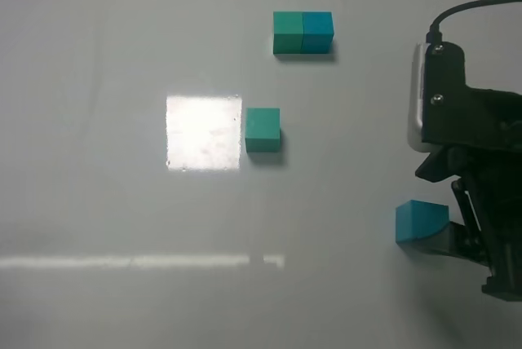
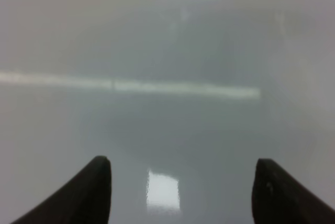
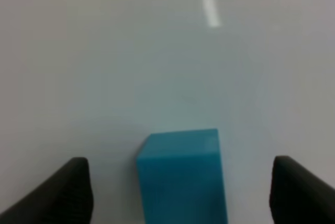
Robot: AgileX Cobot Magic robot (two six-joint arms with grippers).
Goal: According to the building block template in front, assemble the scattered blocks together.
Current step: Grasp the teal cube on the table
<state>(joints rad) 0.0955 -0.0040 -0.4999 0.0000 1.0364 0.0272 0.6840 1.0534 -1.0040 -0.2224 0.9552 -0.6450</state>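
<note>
The right gripper should move lower first and then close on the cube, because the cyan-blue cube (image 1: 420,220) (image 3: 182,182) is still slightly too low for its fingers.
The building block template (image 1: 303,33), a teal-green and a cyan-blue cube joined side by side, lies at the back of the table. One scattered block, teal-green (image 1: 263,130), sits alone near the middle. The other scattered block, cyan-blue (image 1: 420,221) (image 3: 180,177), lies at the right, between the wide-apart fingers of my right gripper (image 1: 453,220) (image 3: 180,192). That gripper is open and neither fingertip (image 3: 73,187) touches the cube. My left gripper (image 2: 180,192) stands open over bare table with nothing between its fingers; it does not show in the exterior view.
A bright square glare patch (image 1: 204,132) lies just left of the green block. A thin light streak (image 1: 139,262) runs across the front of the grey table. The right arm's black body and cable (image 1: 465,104) fill the right edge.
</note>
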